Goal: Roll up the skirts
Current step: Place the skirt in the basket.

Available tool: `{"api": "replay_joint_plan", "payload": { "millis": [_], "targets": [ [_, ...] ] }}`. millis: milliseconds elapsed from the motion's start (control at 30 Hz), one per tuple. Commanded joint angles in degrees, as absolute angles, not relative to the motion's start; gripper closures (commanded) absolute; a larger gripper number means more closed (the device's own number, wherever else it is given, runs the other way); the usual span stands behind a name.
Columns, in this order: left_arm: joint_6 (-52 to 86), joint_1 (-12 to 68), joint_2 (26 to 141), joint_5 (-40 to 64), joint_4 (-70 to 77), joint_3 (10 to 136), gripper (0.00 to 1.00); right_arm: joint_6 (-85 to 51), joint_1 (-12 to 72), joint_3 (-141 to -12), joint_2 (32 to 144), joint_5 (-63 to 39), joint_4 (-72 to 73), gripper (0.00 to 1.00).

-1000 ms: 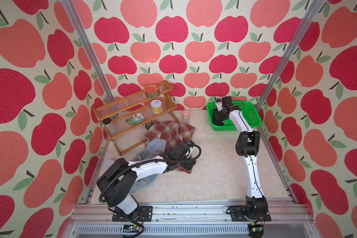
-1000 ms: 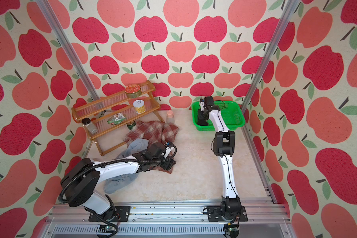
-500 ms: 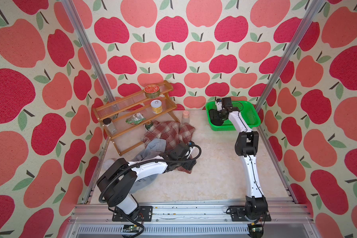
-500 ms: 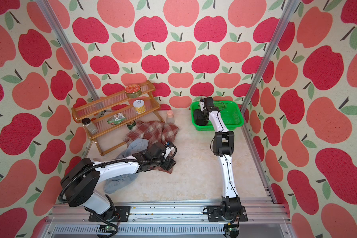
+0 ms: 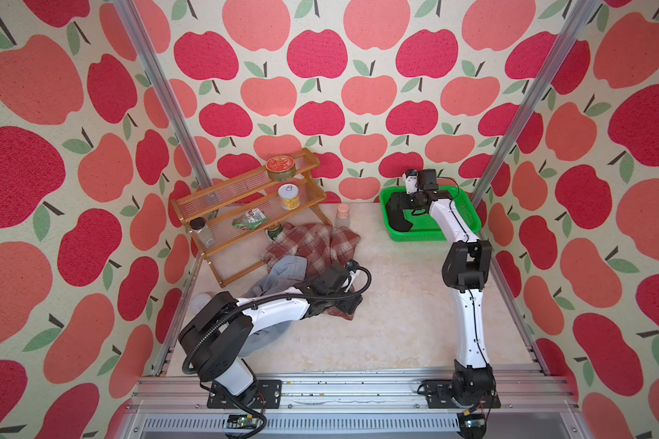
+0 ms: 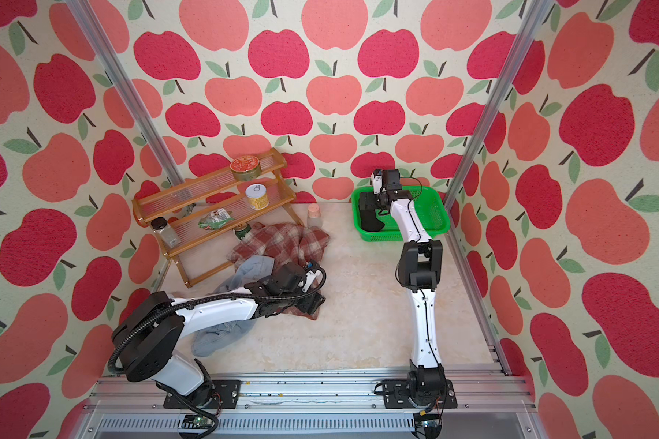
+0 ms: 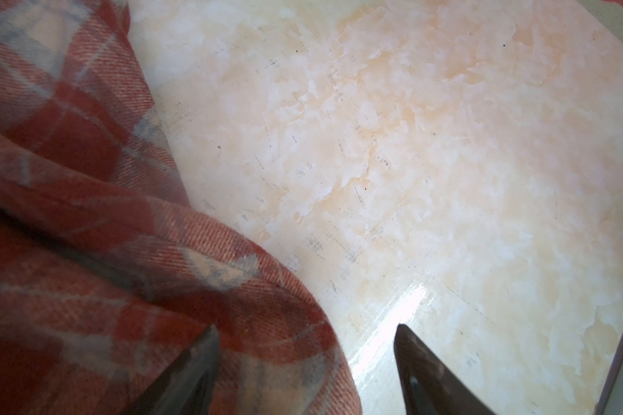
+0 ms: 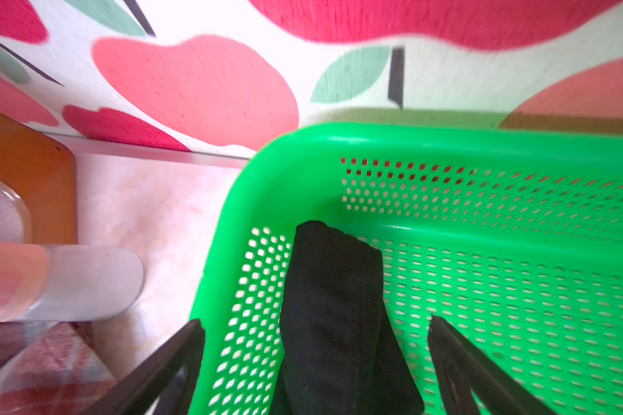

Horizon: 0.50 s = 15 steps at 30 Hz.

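Observation:
The plaid skirt needs to be spread for rolling up, so my right gripper should next grab the skirt's basket-side edge near the pink bottle.
The rolled black skirt (image 8: 331, 305) lies in the green basket (image 8: 482, 251) at the back right. My right gripper (image 8: 315, 325) hangs just above it, open, one finger on each side and neither touching it. In both top views the black skirt (image 5: 398, 222) (image 6: 371, 222) shows below that gripper (image 5: 396, 199). The plaid skirt (image 5: 312, 241) (image 6: 282, 239) lies crumpled mid-left, partly over the denim skirt (image 5: 286, 270) (image 6: 214, 338). My left gripper (image 7: 304, 330) (image 5: 352, 304) is open and low at the plaid skirt's (image 7: 87, 215) near corner, with a fold of it between the fingers.
A wooden shelf (image 5: 244, 205) at the back left carries a tin (image 5: 280, 169), a yellow can (image 5: 290, 196), a green packet (image 5: 250, 220) and a jar (image 5: 200, 230). A pink bottle (image 5: 342, 213) and a green can (image 5: 274, 232) stand beside the plaid skirt.
My right gripper has opened and let go of the black skirt, which now rests in the basket. The left arm has not moved.

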State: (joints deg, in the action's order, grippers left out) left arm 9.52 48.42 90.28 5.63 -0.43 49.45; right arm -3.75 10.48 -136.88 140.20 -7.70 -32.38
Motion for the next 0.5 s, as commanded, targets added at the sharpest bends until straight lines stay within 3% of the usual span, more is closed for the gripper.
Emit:
{"api": "replay_joint_plan", "payload": {
  "millis": [0,133,300,467],
  "targets": [
    [9.9,48.7,87.4,2.8,-1.0,51.3,0.22,-5.5,10.0,-135.0,134.4,-9.2,-32.2,0.01],
    [9.6,47.8,84.6,-4.4,-7.5,54.1,0.22,-7.0,11.9,-124.7,126.9,-9.8,-30.1,0.05],
    [11.1,44.7,75.8,-10.5,-9.8,52.2,0.18,-11.3,15.9,-107.2,116.1,-12.7,-24.0,0.23],
    [15.4,37.9,68.6,-7.9,-9.0,46.5,0.14,-17.5,22.0,-93.4,109.0,-16.2,-21.1,0.23]
  ]
}}
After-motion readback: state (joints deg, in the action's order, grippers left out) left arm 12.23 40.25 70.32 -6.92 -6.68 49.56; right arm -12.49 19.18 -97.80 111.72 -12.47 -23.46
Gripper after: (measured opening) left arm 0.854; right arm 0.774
